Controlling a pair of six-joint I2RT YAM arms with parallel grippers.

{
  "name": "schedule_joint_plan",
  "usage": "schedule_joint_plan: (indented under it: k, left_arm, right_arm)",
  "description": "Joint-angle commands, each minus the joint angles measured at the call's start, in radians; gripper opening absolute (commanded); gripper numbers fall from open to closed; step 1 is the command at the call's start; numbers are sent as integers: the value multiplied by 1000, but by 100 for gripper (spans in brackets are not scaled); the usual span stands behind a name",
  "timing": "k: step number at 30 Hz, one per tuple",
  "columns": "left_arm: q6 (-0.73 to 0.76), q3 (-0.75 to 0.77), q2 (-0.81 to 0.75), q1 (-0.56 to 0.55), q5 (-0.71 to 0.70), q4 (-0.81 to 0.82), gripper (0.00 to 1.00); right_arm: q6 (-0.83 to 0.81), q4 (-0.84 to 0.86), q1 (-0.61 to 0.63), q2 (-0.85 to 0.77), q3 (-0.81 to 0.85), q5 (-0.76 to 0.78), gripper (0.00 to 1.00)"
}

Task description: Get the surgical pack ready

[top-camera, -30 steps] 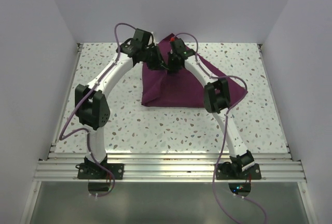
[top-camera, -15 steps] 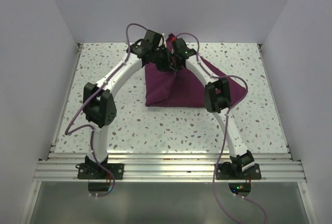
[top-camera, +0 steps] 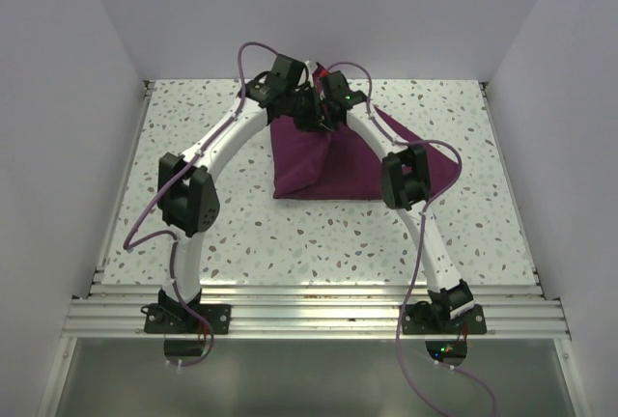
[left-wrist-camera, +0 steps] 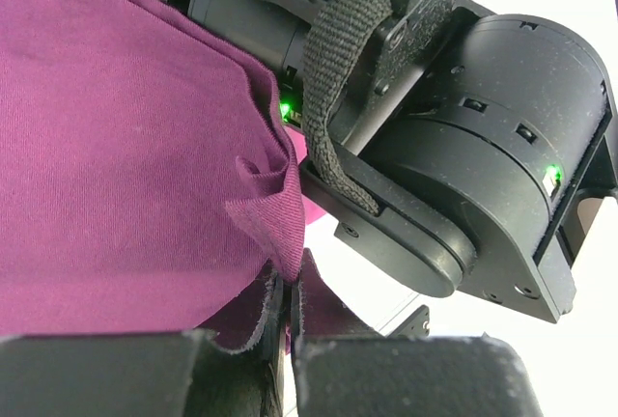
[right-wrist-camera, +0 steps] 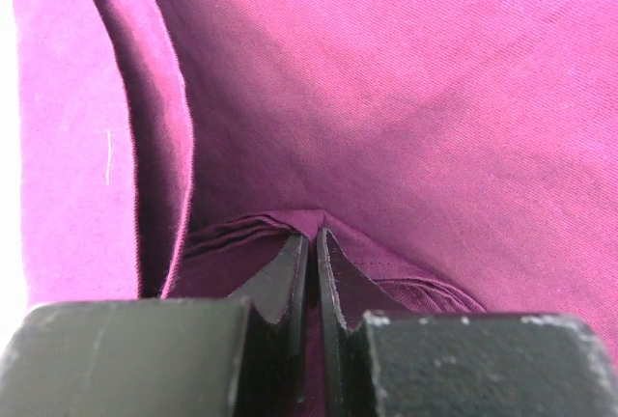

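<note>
The layered cloth edge has cloth directly beneath it and would settle onto that cloth, so it is time to open my right gripper now.
The surgical pack shows only as its dark-purple cloth [top-camera: 328, 168], lying folded at the back middle of the speckled table [top-camera: 319, 236], one corner trailing right. My left gripper [top-camera: 307, 108] and right gripper [top-camera: 328, 114] meet close together above the cloth's far edge. In the left wrist view the left gripper [left-wrist-camera: 287, 287] is shut on a pinched fold of cloth [left-wrist-camera: 116, 147]. The right wrist's black body [left-wrist-camera: 463, 147] sits right beside it. The right gripper [right-wrist-camera: 311, 243] is shut on a layered cloth edge [right-wrist-camera: 406, 98]. Whatever lies under the cloth is hidden.
White walls enclose the table on the left, back and right. An aluminium rail [top-camera: 319, 313] runs along the near edge, carrying both arm bases. Purple cables loop from each arm.
My left gripper has moved right, up to the right gripper, drawing the cloth's left side with it. The right arm has hardly moved.
</note>
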Motion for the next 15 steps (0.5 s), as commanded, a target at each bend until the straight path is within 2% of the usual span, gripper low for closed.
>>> schedule_joint_plan:
  k: [1,3,9,15]
  left_arm:
    - [-19,36,-22,-15,36,53,0]
    - [-16,33,-19,-13,35,44,0]
    - [-5,24,-10,-13,32,44,0]
    - [-5,25,21,-12,47,42,0]
  right_arm:
    - [17,-90,8,40,-43,-53,0]
    - [24,-77,2,25,-67,-77,1]
    - [77,-32,-35,-12,-95,-152,17]
    - [142,25,-82,-38,-97,-297,37]
